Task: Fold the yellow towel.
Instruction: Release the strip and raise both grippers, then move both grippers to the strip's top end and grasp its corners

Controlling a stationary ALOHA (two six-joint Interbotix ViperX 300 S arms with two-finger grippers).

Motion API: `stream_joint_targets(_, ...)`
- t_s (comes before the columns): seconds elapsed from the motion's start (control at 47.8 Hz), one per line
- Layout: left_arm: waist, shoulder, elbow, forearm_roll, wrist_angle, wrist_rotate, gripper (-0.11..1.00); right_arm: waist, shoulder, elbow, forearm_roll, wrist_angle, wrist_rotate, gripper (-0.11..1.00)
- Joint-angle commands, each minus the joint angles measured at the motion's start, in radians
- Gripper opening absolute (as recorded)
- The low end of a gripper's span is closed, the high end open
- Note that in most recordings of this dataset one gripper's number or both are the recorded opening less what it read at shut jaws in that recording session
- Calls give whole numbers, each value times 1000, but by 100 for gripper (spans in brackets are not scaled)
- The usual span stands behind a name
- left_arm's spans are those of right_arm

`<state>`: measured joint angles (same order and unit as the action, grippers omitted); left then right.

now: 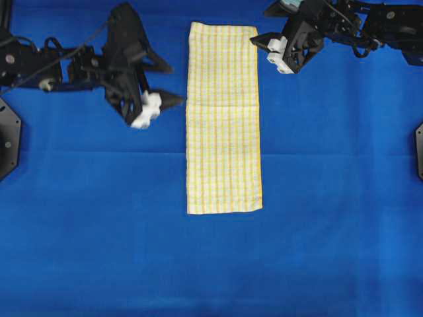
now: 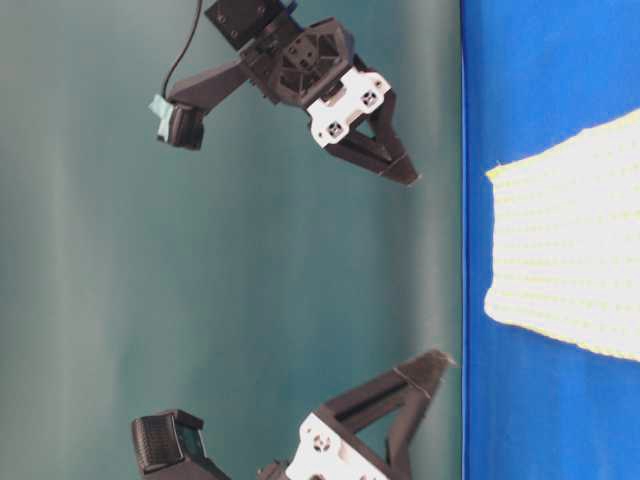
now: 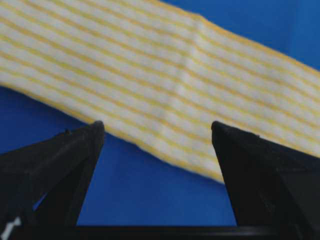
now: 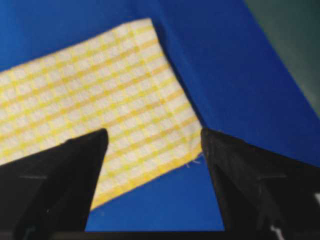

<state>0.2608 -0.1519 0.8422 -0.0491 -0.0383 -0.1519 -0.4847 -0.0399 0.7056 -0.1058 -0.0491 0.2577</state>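
My right gripper will next fold the yellow towel over along its crease (image 1: 222,105), so it will grab the towel by a corner of its short end (image 1: 253,31).
The yellow towel (image 1: 223,119) lies flat on the blue table as a long narrow strip running from far to near, white with yellow checks; a faint crease crosses it near its middle. My left gripper (image 1: 176,84) hovers just left of the strip's far half, open and empty. In the left wrist view the towel (image 3: 165,85) has its long edge between the left gripper's (image 3: 156,127) spread fingers. My right gripper (image 1: 260,26) hangs open beside the far right corner. In the right wrist view that corner of the towel (image 4: 100,110) shows between the right gripper's (image 4: 154,132) fingers.
The blue cloth-covered table (image 1: 92,231) stretches round the towel on all sides. Black arm bases sit at the left edge (image 1: 8,135) and the right edge (image 1: 419,148). In the table-level view both grippers hang above the surface, off the towel's end (image 2: 565,240).
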Motion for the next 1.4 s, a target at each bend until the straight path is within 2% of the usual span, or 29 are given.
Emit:
stream_joint_targets(0.0,26,9,-14,2,-43,12,84,-3,-25,6,21,-51,2,76)
stream_joint_targets(0.23,95,107,-60,2,-143,15,87,-25,15,15,75,-107,2,81)
stream_joint_targets(0.523,195,267,-146,-2,-201,15,90,-55,176,-9,156,-199,0,81)
stream_joint_targets(0.879,259,445,-199,-5,-301,15,90,-60,282,-57,187,-238,0,81)
stream_joint_targets(1.13,259,476,-218,-6,-305,14,88,-64,333,-81,201,-236,0,80)
stream_joint_targets(1.193,259,477,-218,-8,-305,14,85,-64,344,-87,204,-233,0,79)
stream_joint_targets(1.256,258,479,-219,-8,-305,14,77,-64,350,-91,210,-235,0,76)
stream_joint_targets(1.298,256,480,-221,-8,-305,14,68,-64,353,-92,210,-233,0,70)
stream_joint_targets(1.381,252,482,-221,-8,-305,14,44,-63,351,-91,210,-233,0,50)
